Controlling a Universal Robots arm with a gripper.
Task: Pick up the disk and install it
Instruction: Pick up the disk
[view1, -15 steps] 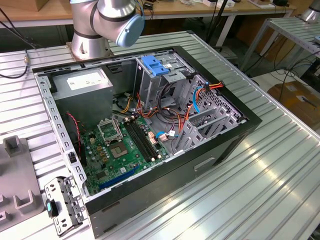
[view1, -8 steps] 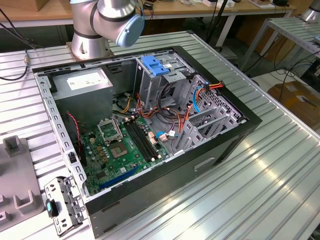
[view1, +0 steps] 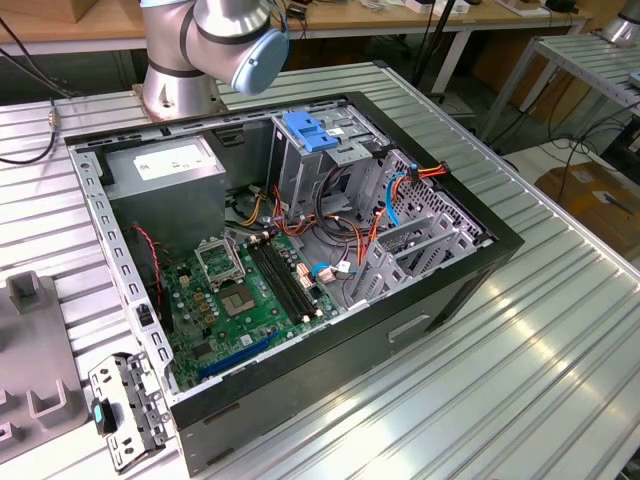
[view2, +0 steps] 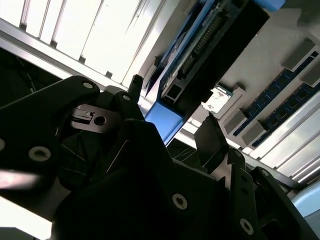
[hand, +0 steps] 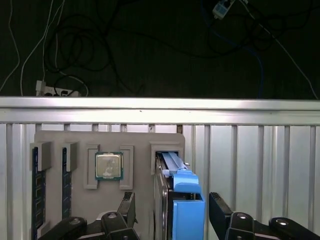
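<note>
The disk needs to go into the computer case, so the gripper should next grab the disk by its two broad, flat faces to install it.
The disk (hand: 181, 186) stands on edge in a slot of a grey holder tray (hand: 135, 142), with its blue side rail facing the camera. In the first wrist view my gripper (hand: 172, 212) is open. One black finger (hand: 127, 205) is on one side of the disk and the other finger (hand: 218, 207) is on the opposite side, each with a gap to it. In the second wrist view the disk (view2: 210, 45) shows its dark connector end and blue rail, between the spread fingers (view2: 209, 140) of the gripper (view2: 172, 112).
The tray also holds a processor chip (hand: 108, 166) and memory sticks (hand: 37, 195). An open computer case (view1: 460, 290) lies on the ribbed metal table (view1: 560, 360). It holds a grey drive cage with a blue latch (view1: 308, 132), a power-supply box (view1: 165, 168) and a motherboard (view1: 240, 290). The arm's base (view1: 180, 80) stands behind the case.
</note>
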